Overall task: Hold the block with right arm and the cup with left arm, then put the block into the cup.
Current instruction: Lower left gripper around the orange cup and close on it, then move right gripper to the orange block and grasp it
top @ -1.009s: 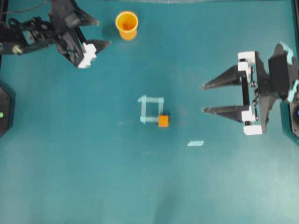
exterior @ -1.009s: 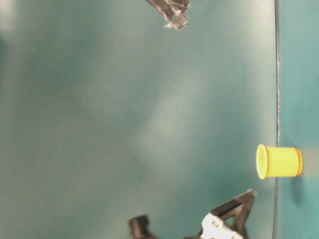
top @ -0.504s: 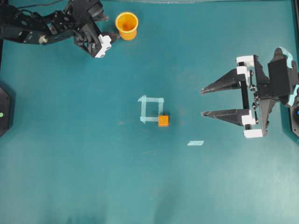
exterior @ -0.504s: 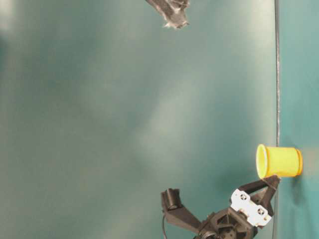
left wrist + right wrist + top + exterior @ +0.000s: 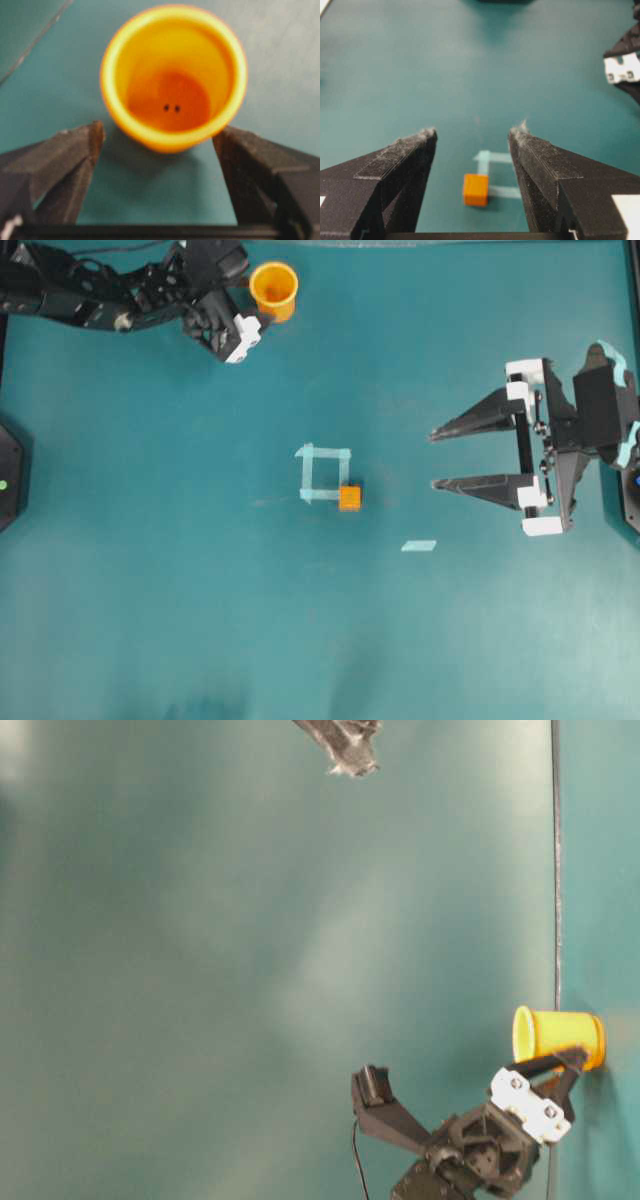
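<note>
My left gripper isn't ready to close on the yellow-orange cup yet and should move forward first, because the cup's middle (image 5: pixel 173 80) is ahead of both fingers, beyond its near rim (image 5: pixel 167 142).
The yellow-orange cup (image 5: pixel 273 290) stands upright at the table's far edge. My left gripper (image 5: pixel 250 302) is open right at its left side. In the left wrist view the cup (image 5: pixel 172 75) takes up the upper middle of the frame, empty inside, and the left gripper (image 5: pixel 157 135) has one fingertip on each side of its near wall, not closed on it. The small orange block (image 5: pixel 349 499) lies mid-table at the corner of a pale tape square (image 5: pixel 324 474). My right gripper (image 5: pixel 432 458) hangs open well to the block's right. In its wrist view the block (image 5: pixel 476 189) shows between the open right gripper (image 5: pixel 473 132) fingers, farther off.
A loose strip of pale tape (image 5: pixel 419 546) lies right of the block. The table's back edge runs just behind the cup (image 5: pixel 557 1038). The left arm's white fitting (image 5: pixel 620 67) shows at the right edge of the right wrist view.
The left arm has swung right and towards the far edge, bringing its open gripper up to the cup. The right gripper and the block have stayed where they were.
</note>
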Controlling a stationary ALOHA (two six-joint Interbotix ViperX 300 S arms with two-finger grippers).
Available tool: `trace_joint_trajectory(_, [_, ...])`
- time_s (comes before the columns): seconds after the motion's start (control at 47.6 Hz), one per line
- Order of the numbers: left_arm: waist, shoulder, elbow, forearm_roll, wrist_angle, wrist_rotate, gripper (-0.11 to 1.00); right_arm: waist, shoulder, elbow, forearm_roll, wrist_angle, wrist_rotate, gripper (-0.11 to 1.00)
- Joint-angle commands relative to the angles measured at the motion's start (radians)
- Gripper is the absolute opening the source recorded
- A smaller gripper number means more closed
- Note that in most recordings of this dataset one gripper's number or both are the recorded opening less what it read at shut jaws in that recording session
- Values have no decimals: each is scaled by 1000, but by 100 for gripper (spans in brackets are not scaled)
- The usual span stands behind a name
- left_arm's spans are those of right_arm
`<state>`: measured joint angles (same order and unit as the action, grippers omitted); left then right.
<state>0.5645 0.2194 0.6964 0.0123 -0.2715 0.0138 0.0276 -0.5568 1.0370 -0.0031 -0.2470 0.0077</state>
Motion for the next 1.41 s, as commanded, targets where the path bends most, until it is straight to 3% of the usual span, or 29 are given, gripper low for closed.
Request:
trace_joint_trajectory(0.0, [-2, -6, -38, 2, -11, -2, 85, 3, -6, -28, 0, -5, 2, 62])
trace_joint_trajectory(0.609, [-3, 77, -117, 0, -12, 0, 84, 9, -5, -28, 0, -3, 2, 62])
trace_joint_trajectory(0.798, [-20, 67, -92, 5, -15, 2, 68, 34, 31, -38, 0, -2, 3, 62])
trace_joint_trajectory(0.862, [-41, 60, -80, 5, -15, 3, 64, 40, 52, -48, 2, -3, 3, 62])
trace_joint_trajectory(1.387, [-359, -172, 48, 5, -11, 15, 64, 43, 342, -133, 8, -11, 5, 62])
